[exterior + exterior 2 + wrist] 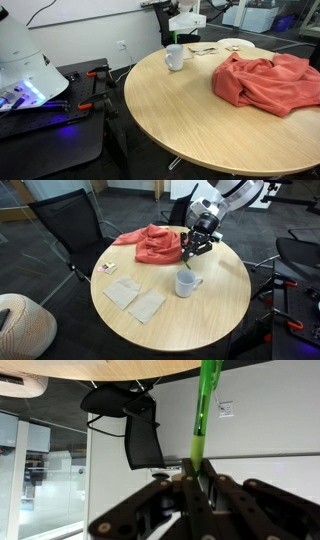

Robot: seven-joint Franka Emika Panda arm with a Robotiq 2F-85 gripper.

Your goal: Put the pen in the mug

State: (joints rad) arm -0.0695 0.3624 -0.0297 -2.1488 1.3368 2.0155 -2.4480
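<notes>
My gripper keeps holding the thin green pen for now. Its tip is above the mug's opening, so it needs to be lowered into the mug next, and it's too early to release it.
My gripper (197, 475) is shut on the thin green pen (205, 410), which sticks out straight from between the jaws. The wrist picture stands upside down. In an exterior view the gripper (196, 248) hangs above the round table, just above and behind the small white mug (185, 283), and the pen tip points down toward the mug. The mug stands upright with its handle to the side. It also shows near the table's far edge in an exterior view (175, 57), below the arm's white wrist (187, 21).
A red cloth (155, 242) lies bunched on the wooden table (205, 325), also seen in an exterior view (265, 80). Two brown napkins (135, 298) and a small card (106, 268) lie near the mug. A white pouf (235, 44) sits past the far edge. Black chairs (60, 230) surround the table.
</notes>
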